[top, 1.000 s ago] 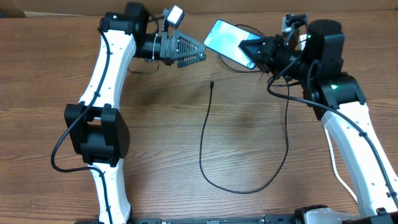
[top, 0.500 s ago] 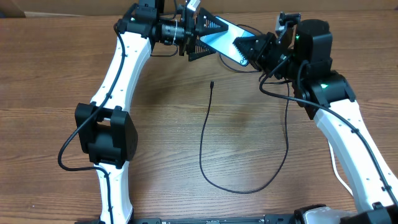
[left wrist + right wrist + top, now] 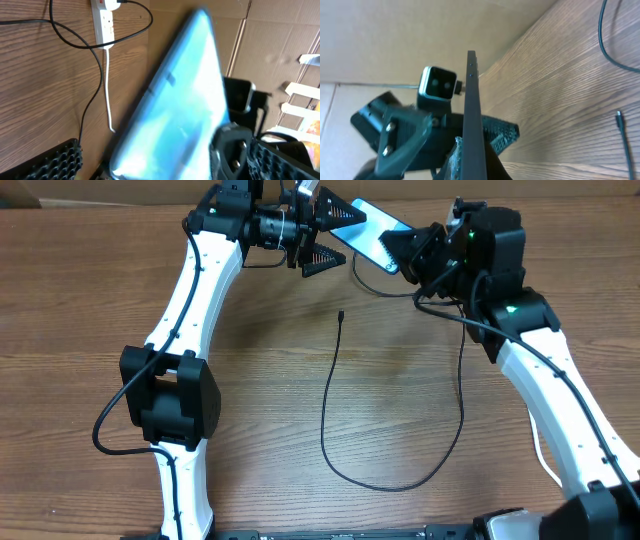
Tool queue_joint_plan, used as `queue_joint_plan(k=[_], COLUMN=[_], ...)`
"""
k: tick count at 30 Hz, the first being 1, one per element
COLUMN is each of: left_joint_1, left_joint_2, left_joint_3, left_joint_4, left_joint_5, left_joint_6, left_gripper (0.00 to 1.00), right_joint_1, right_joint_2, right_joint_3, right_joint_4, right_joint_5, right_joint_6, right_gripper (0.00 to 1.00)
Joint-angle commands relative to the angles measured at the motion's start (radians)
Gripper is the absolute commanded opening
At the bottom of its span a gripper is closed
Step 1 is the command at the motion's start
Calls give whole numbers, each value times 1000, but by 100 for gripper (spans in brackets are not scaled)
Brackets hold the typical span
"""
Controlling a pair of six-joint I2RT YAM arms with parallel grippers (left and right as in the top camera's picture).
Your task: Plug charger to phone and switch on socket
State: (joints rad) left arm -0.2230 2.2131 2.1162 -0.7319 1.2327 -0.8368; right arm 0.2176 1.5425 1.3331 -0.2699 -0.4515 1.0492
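The phone's other end should stay free so that the charger can be plugged in there. My left gripper will next grab the phone [image 3: 365, 225], flat between its fingers, opposite the right gripper.
The phone [image 3: 365, 225] is held above the table's back edge, screen lit blue. My right gripper [image 3: 402, 248] is shut on its right end; the right wrist view shows the phone [image 3: 471, 90] edge-on in the jaws [image 3: 470, 162]. My left gripper [image 3: 335, 235] is open, with a finger on each side of the phone's left end; the phone [image 3: 180, 100] fills the space between its fingers [image 3: 165, 167]. The charger cable [image 3: 325, 420] loops over the table, with its plug tip [image 3: 341, 314] lying free. The socket [image 3: 104, 20] shows only in the left wrist view, with a white plug [image 3: 116, 4] in it.
The socket's thick white cord [image 3: 107, 85] runs over the wood. Cardboard boxes [image 3: 270, 45] stand behind the table. The cable tip also shows in the right wrist view [image 3: 619, 120]. The left arm's camera [image 3: 437, 82] sits close beside the phone.
My left arm has swung right to the phone and its open fingers now straddle the phone's left end. My right gripper has carried the phone slightly toward the back.
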Motion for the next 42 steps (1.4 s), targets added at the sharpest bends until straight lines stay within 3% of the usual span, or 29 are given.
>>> queue_joint_plan(k=[1, 11, 25, 31, 38, 42], left_joint_1=[-3, -8, -8, -12, -16, -16], left_joint_2=[-10, -10, -10, -10, -10, -10], left_joint_3=[5, 5, 5, 5, 5, 5], left_joint_4=[8, 88, 203, 205, 205, 205], left_joint_5=[-3, -44, -155, -198, -233, -230], left_joint_6=[-9, -85, -248, -317, -468, -555], left_gripper=[98, 96, 92, 80, 68, 57], right_joint_1=[14, 53, 104, 104, 104, 104], right_joint_2=[37, 95, 98, 98, 98, 98], right_joint_3=[7, 7, 7, 7, 7, 7], right_joint_4=[55, 169, 149, 126, 119, 119], right_joint_5=[6, 16, 63, 73, 95, 100], right_joint_6=[134, 341, 387, 386, 386, 385], right_gripper=[4, 4, 4, 4, 4, 4])
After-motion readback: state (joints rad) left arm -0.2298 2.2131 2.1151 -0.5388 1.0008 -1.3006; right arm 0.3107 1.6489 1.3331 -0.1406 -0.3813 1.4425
